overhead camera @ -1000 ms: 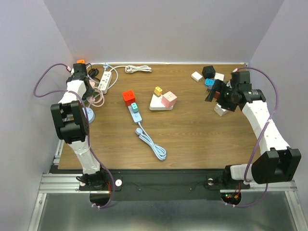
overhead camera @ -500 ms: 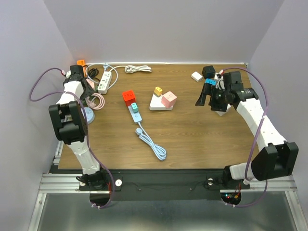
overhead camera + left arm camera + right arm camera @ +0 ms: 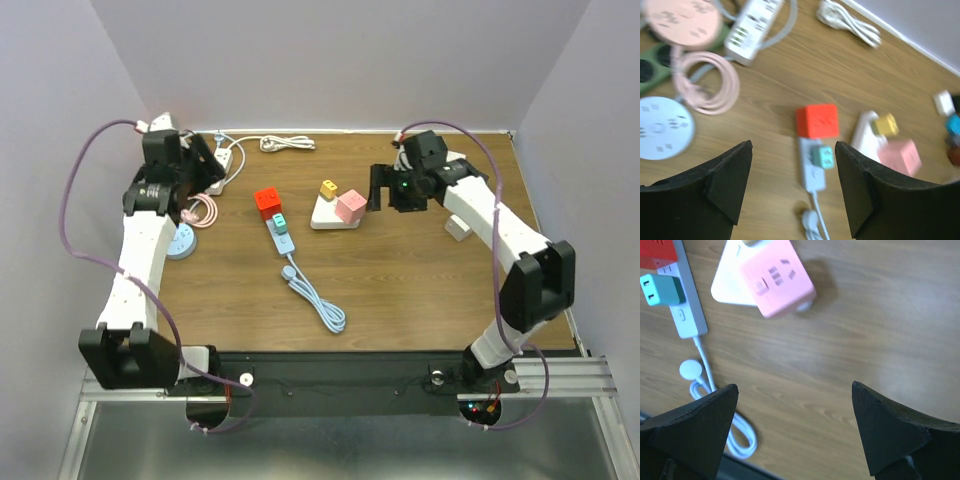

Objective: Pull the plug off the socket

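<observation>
My right gripper is about to grab the pink cube [image 3: 351,207] [image 3: 776,276] across its opposite sides. This leaves the white socket free, so my right gripper can pull the pink cube off.
A light blue power strip [image 3: 283,238] lies mid-table with a teal plug [image 3: 280,221] and a red cube plug [image 3: 267,202] seated in it. Beside it, a white triangular socket [image 3: 325,217] carries a pink cube [image 3: 351,207] and a yellow plug [image 3: 328,188]. My left gripper [image 3: 205,170] hovers open at the back left; its wrist view shows the teal plug [image 3: 822,156] and red cube [image 3: 816,120] between its open fingers [image 3: 793,145], far below. My right gripper [image 3: 385,195] is open just right of the pink cube [image 3: 776,276], above bare wood [image 3: 794,386].
At the back left lie a white power strip [image 3: 225,165], a pink coiled cable [image 3: 203,210], a pale blue round socket [image 3: 182,243] and a white cord [image 3: 287,144]. The blue strip's cable [image 3: 318,300] coils toward the front. A white adapter [image 3: 457,228] sits at the right.
The left gripper opened and its arm lifted away from the back-left corner toward the middle. The right arm swung left from the adapters to beside the pink cube.
</observation>
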Controlling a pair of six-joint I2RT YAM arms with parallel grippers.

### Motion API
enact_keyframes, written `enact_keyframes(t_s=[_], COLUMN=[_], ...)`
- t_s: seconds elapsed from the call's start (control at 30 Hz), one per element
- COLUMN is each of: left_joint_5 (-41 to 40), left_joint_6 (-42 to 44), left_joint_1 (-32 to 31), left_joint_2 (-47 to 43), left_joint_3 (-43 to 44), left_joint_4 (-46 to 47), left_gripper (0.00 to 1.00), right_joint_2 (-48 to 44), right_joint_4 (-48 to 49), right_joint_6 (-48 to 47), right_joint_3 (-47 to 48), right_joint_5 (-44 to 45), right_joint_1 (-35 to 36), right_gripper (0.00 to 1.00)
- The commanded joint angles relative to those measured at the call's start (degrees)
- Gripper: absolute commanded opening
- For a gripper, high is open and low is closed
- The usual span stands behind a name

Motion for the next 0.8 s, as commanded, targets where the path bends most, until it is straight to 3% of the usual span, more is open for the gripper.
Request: enact_keyframes(t_s=[0.0, 0.1, 0.33, 0.4, 0.77], left_joint_5=[9.91, 11.77, 12.12, 12.04, 11.86], left_joint_6=[-2.94, -4.35, -4.88, -4.80, -3.92], left_joint_1=[-5.92, -10.76, -11.65, -11.65, -11.65], left_joint_2=[-4.67, -8.10, -15.48, -16.46, -17.87], left_joint_3=[-6.19, -9.28, -16.14, -17.54, -17.82], left_joint_4=[0.28, 0.90, -0.68, -1.30, -3.05], left_gripper=[0.78, 0.78, 0.78, 0.78, 0.78], right_joint_2=[4.60, 6.98, 15.33, 17.34, 26.67], right_joint_4=[7.32, 13.12, 15.16, 15.25, 15.16], right_joint_6=[-5.78, -12.29, -24.69, -26.45, -26.37], right_joint_3=[4.96, 5.84, 12.86, 13.66, 17.62], right_joint_5=[6.72, 1.64, -8.47, -13.37, -18.15], right_joint_1=[2.41, 2.41, 2.49, 2.50, 2.58], right_gripper=[1.00, 1.00, 1.00, 1.00, 1.00])
